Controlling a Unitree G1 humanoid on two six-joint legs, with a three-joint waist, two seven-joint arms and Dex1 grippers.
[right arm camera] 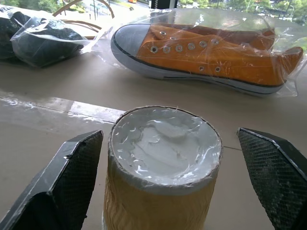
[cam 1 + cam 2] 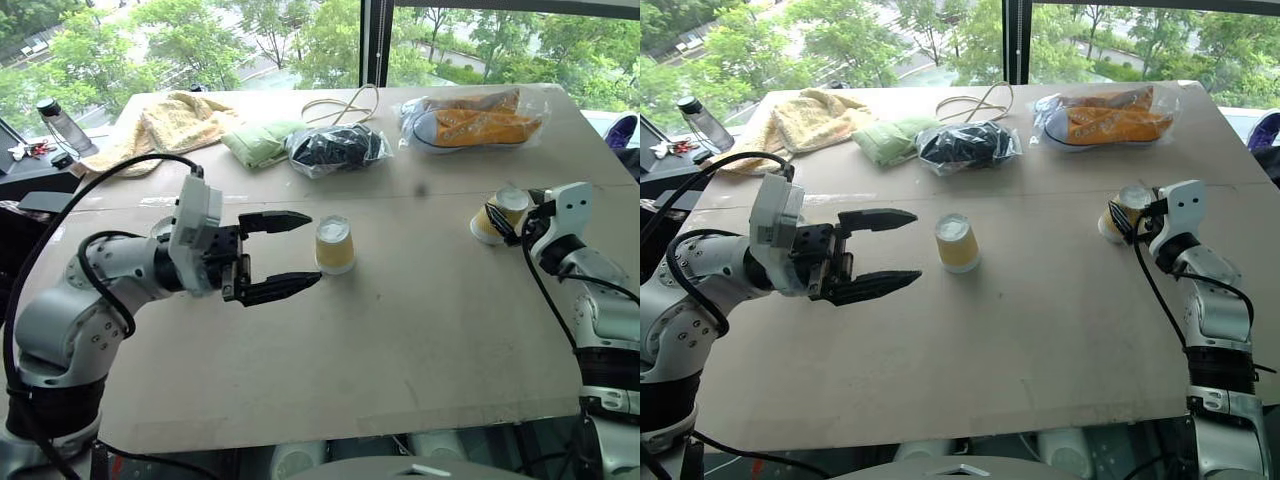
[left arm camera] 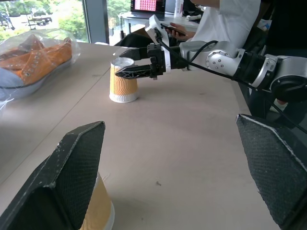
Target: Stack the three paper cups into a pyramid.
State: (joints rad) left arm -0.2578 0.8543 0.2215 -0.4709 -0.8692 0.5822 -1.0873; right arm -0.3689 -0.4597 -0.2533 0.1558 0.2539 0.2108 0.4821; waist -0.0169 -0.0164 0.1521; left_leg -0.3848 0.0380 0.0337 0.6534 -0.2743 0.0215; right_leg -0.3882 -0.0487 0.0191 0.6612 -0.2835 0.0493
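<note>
My right gripper's fingers stand beside the paper cup's side (image 1: 158, 211), below its white base (image 1: 165, 146), and closing now would catch the cup, so my right gripper closes next.
One yellow-orange paper cup (image 2: 334, 246) stands upside down near the middle of the table (image 2: 400, 350). My left gripper (image 2: 311, 249) is open and level just to its left, fingertips close to the cup but apart from it. In the left wrist view this cup (image 3: 100, 208) sits by the inner side of one finger. A second cup (image 1: 163, 163) stands upside down at the right side of the table. My right gripper (image 1: 169, 133) is open, with a finger on each side of this cup and not touching it. The two cups stand far apart.
At the back of the table lie bagged orange shoes (image 2: 470, 120), a dark bagged bundle (image 2: 335, 147), a green cloth (image 2: 258, 140), a yellow towel (image 2: 165, 120) and a cord (image 2: 340, 105). A bottle (image 2: 62, 125) stands far left. A person (image 3: 230, 19) sits beyond the table's right side.
</note>
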